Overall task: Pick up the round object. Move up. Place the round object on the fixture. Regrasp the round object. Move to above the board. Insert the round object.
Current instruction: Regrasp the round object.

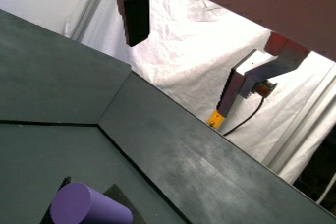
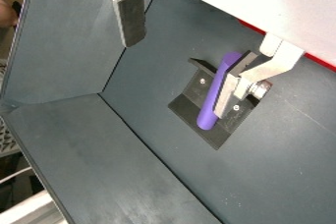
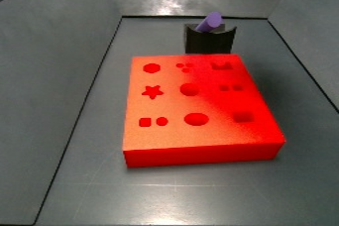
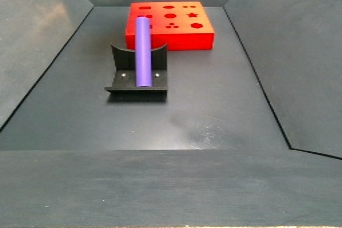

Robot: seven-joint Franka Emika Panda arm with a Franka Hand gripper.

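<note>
My gripper grabs the round object by its top end (image 3: pixel 213 19) next, since its other end stays free to enter the red board (image 3: pixel 199 111).
The purple round object (image 4: pixel 142 52) lies in the notch of the black fixture (image 4: pixel 134 88), in front of the red board (image 4: pixel 174 27). In a side view the round object (image 3: pixel 209 21) sticks up from the fixture (image 3: pixel 212 42) behind the board (image 3: pixel 199 111). My gripper (image 2: pixel 191 59) is open and empty, well above the floor. One finger (image 2: pixel 129 20) is off to the side; the other finger (image 2: pixel 252 79) shows over the round object (image 2: pixel 217 92) without holding it. In a wrist view the gripper (image 1: pixel 194 56) also stands open, with the round object's end (image 1: pixel 85 206) below.
Dark sloped walls (image 4: pixel 40 62) enclose the grey floor (image 4: pixel 187 122) on all sides. A white cloth (image 1: pixel 197 41) hangs beyond the back wall. The gripper barely shows in the side views.
</note>
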